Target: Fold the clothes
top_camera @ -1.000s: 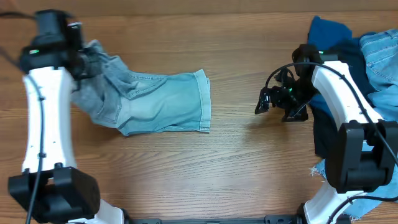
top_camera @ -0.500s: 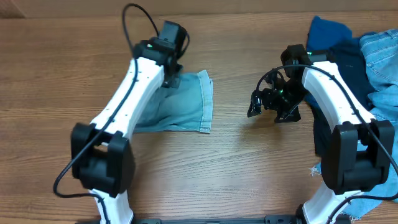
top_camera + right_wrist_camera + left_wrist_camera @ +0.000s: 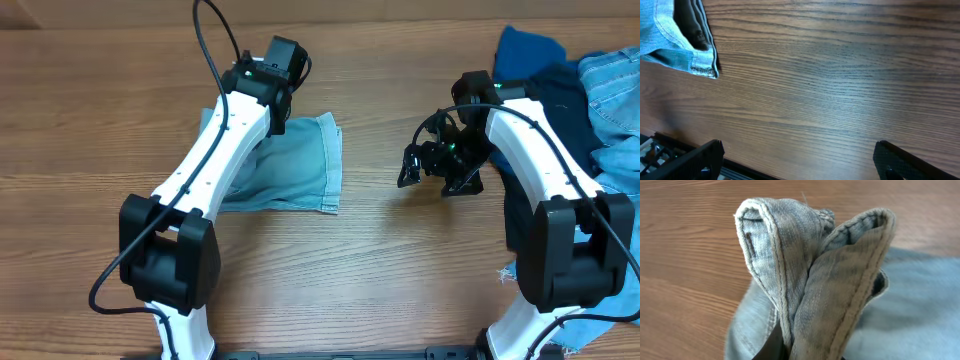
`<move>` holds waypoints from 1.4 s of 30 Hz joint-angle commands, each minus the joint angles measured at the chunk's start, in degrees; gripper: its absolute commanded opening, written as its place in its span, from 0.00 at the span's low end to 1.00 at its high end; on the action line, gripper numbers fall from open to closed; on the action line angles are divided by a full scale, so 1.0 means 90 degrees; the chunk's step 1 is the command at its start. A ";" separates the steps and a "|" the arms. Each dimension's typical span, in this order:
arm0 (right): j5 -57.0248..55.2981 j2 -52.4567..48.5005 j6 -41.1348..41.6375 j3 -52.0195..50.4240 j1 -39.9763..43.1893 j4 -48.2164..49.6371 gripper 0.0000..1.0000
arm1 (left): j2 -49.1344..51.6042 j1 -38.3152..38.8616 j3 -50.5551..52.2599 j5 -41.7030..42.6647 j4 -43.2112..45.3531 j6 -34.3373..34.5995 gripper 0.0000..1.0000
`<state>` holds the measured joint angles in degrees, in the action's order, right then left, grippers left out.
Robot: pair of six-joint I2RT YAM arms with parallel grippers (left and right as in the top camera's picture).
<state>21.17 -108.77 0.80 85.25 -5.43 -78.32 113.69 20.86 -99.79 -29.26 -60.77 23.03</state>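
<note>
It's too early to let go of the jeans held in my left gripper: the bunched seam's flaps (image 3: 797, 267) stand up in my fingers above the folded part. I should raise the gripper about 2 cm first, then open it.
The pale light-wash denim jeans (image 3: 300, 165) lie folded over at the table's middle left, their hem edge facing right. My left gripper (image 3: 278, 108) is shut on a bunched seam of the jeans (image 3: 815, 280) and holds it over the folded part near the far edge. My right gripper (image 3: 425, 165) is open and empty, hovering over bare wood to the right of the jeans; its fingertips (image 3: 800, 160) frame the table, and the jeans' hem (image 3: 680, 50) shows at the upper left of that view.
A pile of other clothes lies at the right edge: a royal blue garment (image 3: 525, 50), a dark navy one (image 3: 560, 100) and light denim (image 3: 615, 80). More denim (image 3: 600, 330) hangs at the front right corner.
My left gripper has carried the jeans' left end over to the right, folding it onto the rest. The right gripper shifted slightly left and stayed open.
</note>
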 commanded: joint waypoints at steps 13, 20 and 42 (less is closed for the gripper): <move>0.0041 0.0155 -0.0119 -0.0015 -0.0015 0.0126 1.00 | -0.0355 0.0350 -0.0194 0.0503 0.1236 0.1137 0.04; 0.0041 0.0155 -0.0119 -0.0015 -0.0015 0.0124 1.00 | -0.0347 0.0527 -0.0192 0.3599 0.1445 0.0845 0.76; 0.1719 0.0155 -0.0656 -0.0015 -0.1044 0.0988 1.00 | -0.0716 -0.2280 -0.0216 0.4116 0.0430 -0.0381 0.61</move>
<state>31.03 -108.77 -6.24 85.14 -11.40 -72.62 108.86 3.44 -100.42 11.84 -54.08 17.96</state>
